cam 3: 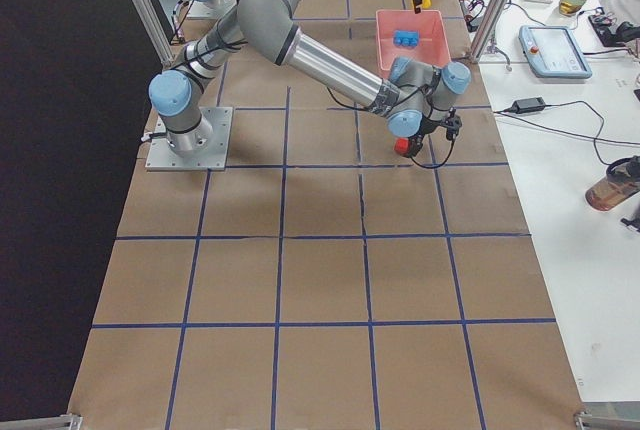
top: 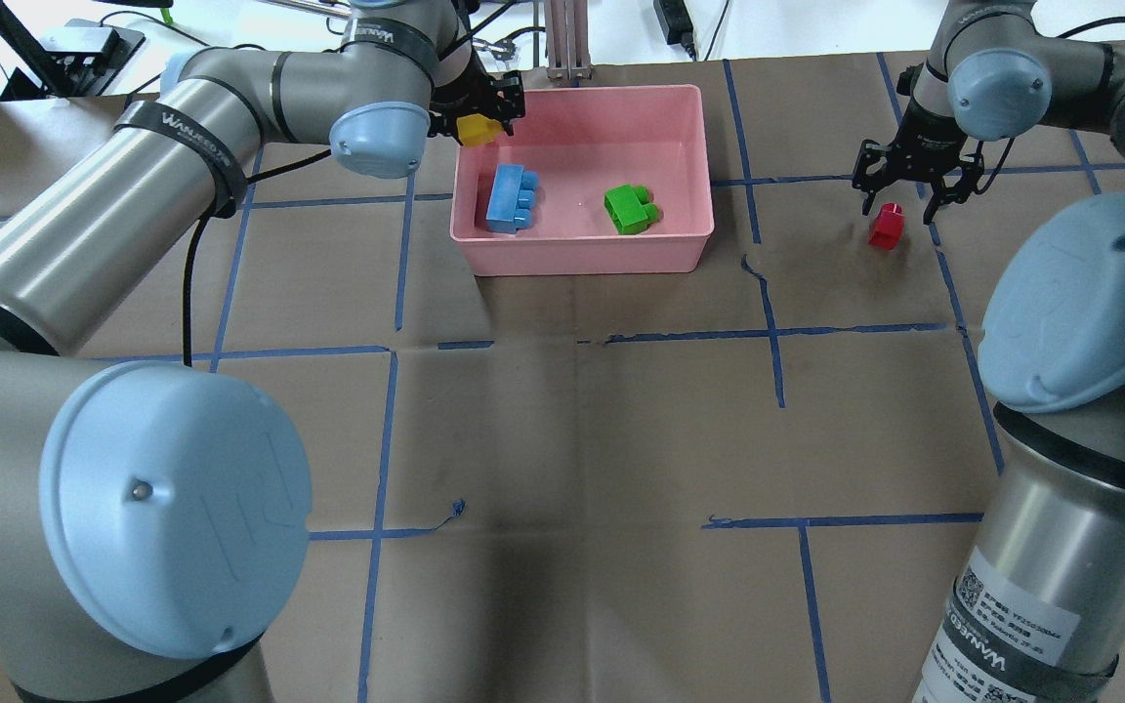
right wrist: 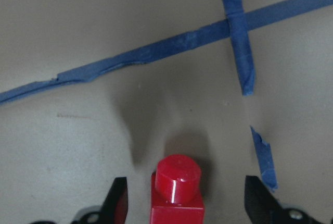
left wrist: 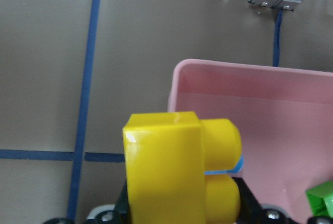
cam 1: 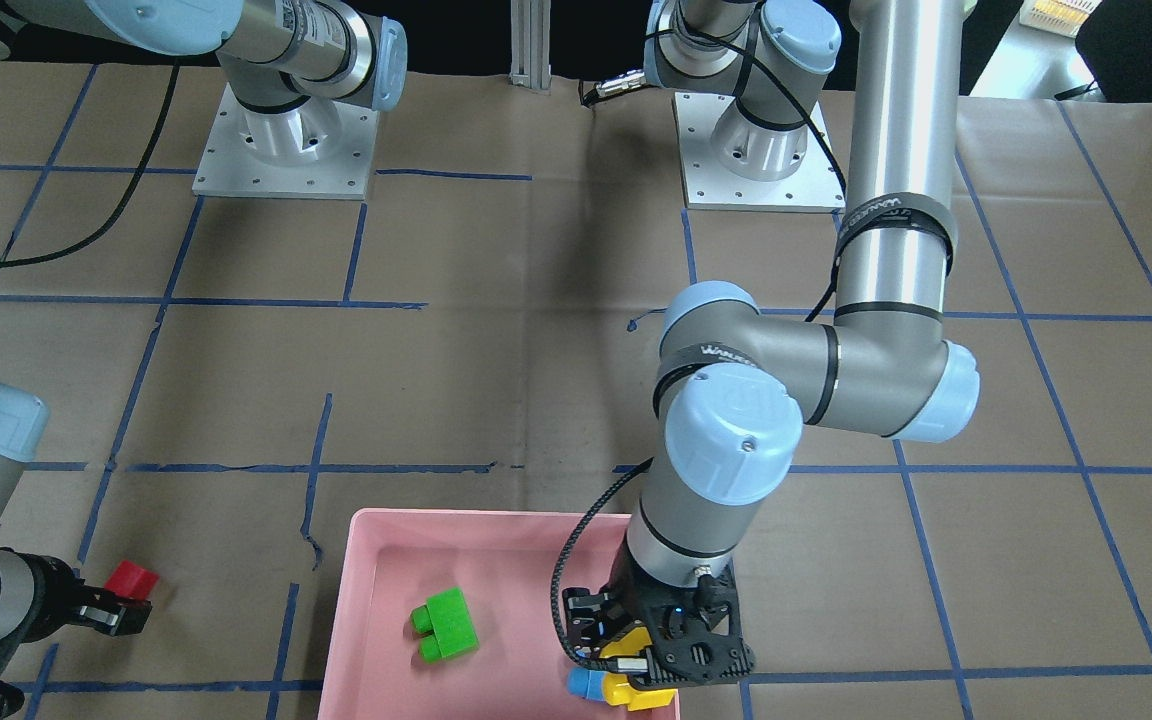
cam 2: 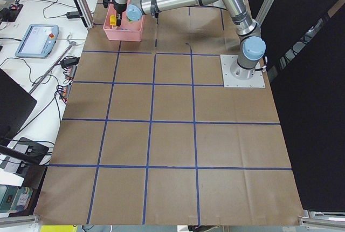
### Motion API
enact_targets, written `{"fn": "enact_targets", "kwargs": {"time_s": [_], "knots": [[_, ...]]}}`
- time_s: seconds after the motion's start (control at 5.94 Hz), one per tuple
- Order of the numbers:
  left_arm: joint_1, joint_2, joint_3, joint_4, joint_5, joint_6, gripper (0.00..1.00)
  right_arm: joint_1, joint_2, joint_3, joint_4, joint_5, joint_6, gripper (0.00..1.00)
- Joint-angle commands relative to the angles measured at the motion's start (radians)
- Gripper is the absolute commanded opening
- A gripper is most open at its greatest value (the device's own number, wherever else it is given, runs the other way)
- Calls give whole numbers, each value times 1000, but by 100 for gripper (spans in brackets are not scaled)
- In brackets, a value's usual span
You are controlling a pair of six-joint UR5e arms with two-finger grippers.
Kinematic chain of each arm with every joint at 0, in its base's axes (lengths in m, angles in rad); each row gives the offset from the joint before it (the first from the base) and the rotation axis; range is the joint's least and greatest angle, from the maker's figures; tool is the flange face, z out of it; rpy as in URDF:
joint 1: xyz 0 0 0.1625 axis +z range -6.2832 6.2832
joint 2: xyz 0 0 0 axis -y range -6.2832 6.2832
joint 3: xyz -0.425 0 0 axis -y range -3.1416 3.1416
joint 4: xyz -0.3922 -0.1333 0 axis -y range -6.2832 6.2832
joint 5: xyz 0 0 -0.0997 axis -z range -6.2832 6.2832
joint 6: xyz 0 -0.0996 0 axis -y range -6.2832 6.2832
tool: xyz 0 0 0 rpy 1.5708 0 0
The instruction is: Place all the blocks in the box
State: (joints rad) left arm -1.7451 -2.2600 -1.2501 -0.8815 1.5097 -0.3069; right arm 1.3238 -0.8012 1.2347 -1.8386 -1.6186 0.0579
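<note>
The robot needs to put all blocks into the box (cam 1: 416, 564), so its right gripper will take hold of the red brick by its square body (cam 1: 128, 581) next.
The pink box (top: 582, 256) stands at the far side of the table. A blue brick (top: 510, 198) and a green brick (top: 629, 209) lie in it. My left gripper (top: 480, 115) is shut on the yellow brick (top: 478, 129) and holds it above the box's far left corner; the left wrist view shows the brick (left wrist: 177, 166) over the box rim (left wrist: 234, 66). The red brick (top: 885, 227) stands on the table to the right of the box. My right gripper (top: 902, 203) is open, with its fingers (right wrist: 118, 203) on either side of the red brick (right wrist: 177, 193).
The table is covered in brown paper with blue tape lines (top: 775, 332). An aluminium post (top: 567, 39) stands just behind the box. The two arm bases (cam 1: 286, 140) are bolted at the robot's side of the table.
</note>
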Motion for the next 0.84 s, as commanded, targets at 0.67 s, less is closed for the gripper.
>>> {"fn": "enact_targets", "kwargs": {"time_s": [0.67], "knots": [[-59, 179, 3, -231, 58, 24, 100, 3, -38, -108, 11, 19, 7, 31]]}}
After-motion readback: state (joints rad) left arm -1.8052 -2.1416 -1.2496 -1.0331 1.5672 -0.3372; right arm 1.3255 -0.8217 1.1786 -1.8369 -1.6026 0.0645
